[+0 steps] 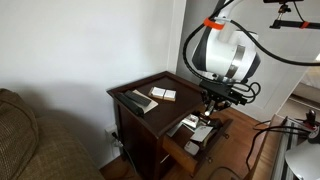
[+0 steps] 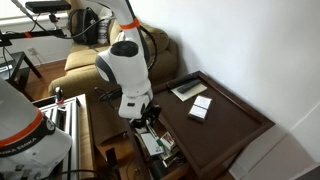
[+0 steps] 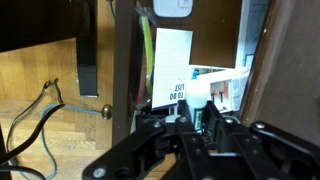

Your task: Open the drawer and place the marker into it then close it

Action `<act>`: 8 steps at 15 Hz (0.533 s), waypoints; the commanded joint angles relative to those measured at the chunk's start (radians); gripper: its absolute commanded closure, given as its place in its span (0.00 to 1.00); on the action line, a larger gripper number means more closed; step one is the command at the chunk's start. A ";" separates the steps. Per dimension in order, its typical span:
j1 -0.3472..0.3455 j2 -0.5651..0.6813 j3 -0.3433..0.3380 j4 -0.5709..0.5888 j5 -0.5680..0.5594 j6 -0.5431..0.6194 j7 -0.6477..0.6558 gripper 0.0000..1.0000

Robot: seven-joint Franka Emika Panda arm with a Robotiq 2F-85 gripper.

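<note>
The marker's lower end [image 3: 196, 94] hangs over the papers between the drawer's sides, and the marker would come down inside if released, so my gripper opens next.
The drawer [image 1: 188, 140] of the small dark wooden side table [image 1: 150, 85] stands pulled open, with papers lying inside it. In both exterior views my gripper [image 1: 209, 112] [image 2: 150, 122] hangs just above the open drawer [image 2: 158, 148], pointing down. In the wrist view the gripper [image 3: 198, 116] is shut on the marker [image 3: 198, 104], a pale stick with a dark part held between the fingers. Below it a white "to do list" sheet [image 3: 172, 62] lies in the drawer.
On the tabletop lie a long dark remote-like bar [image 1: 133, 101] [image 2: 185, 89] and a flat white-tan card [image 1: 163, 94] [image 2: 200, 108]. A sofa [image 1: 30, 140] stands beside the table. Cables [image 3: 45, 120] trail over the wooden floor.
</note>
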 commanded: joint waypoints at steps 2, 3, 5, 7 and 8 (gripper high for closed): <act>-0.038 0.016 0.018 0.027 0.118 0.027 -0.121 0.47; -0.037 0.013 0.014 0.026 0.126 0.037 -0.139 0.40; -0.028 0.010 0.010 0.017 0.111 0.080 -0.186 0.25; -0.020 0.007 0.011 0.002 0.085 0.112 -0.213 0.09; -0.015 -0.006 0.015 -0.007 0.073 0.126 -0.244 0.03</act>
